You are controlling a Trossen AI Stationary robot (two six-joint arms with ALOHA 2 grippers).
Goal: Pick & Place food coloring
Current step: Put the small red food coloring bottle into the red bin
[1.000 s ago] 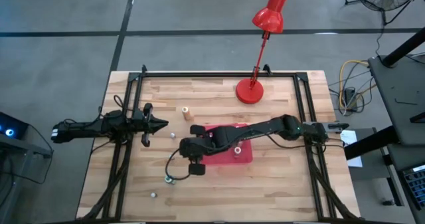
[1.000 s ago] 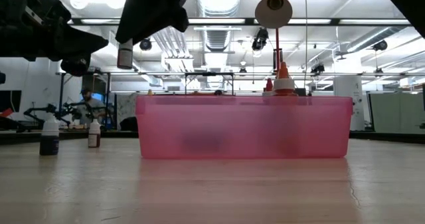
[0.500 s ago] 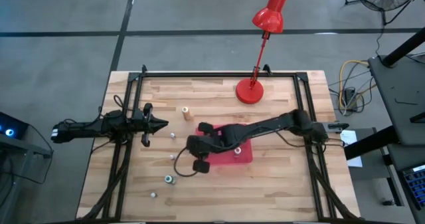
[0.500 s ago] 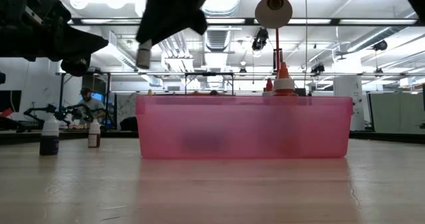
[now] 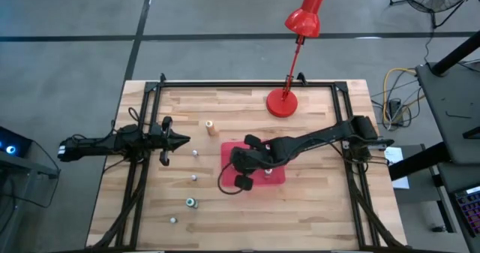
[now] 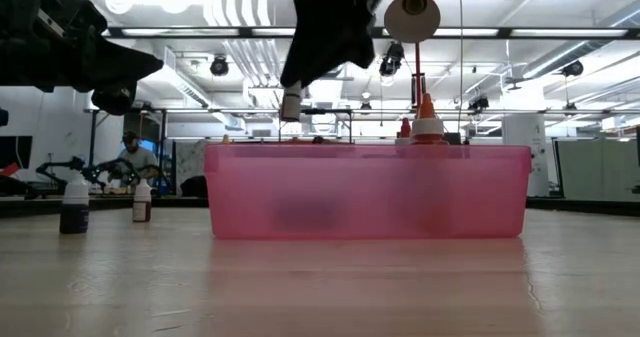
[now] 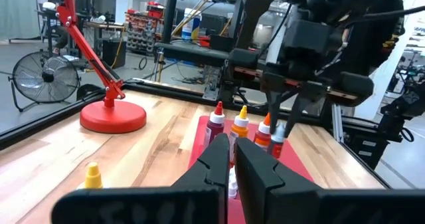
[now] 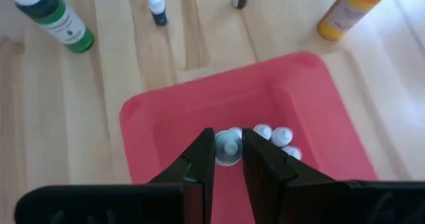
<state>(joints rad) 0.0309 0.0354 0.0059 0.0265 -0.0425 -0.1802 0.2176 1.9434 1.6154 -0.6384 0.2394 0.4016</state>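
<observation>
The tiny bottle is above the red tray (image 8: 179, 127) and its standing bottles; my right gripper should keep holding it and lower it about 9 cm first, then let go.
My right gripper (image 8: 229, 155) is shut on a tiny food coloring bottle (image 6: 291, 104) with a whitish cap and hangs over the red tray (image 5: 277, 179). A few more capped bottles (image 8: 272, 135) stand inside the tray. Other food coloring stands on the wood to the tray's left: a green bottle (image 8: 54, 15), three tiny ones (image 8: 157, 4), and an orange one (image 8: 348, 10). My left gripper (image 5: 184, 140) is shut and holds nothing. It waits level at the table's left side. My right gripper pinches the tiny bottle's upper end between its two fingers, and the whitish cap (image 8: 229, 147) shows between them. The fingers slant down from the table's right side. The bottle hangs about upright below them (image 6: 291, 107), clear above the tray's rim.
A red desk lamp (image 5: 283, 101) stands at the table's far edge behind the tray. A black frame (image 5: 247, 83) runs around the tabletop. Loose small bottles (image 5: 193, 178) dot the wood between the tray and the near left corner.
My right gripper has carried the tiny bottle toward the table's right edge, from beyond the tray's left end to above the tray. It stayed shut and rolled a little on the way. The bottle stayed lifted clear.
</observation>
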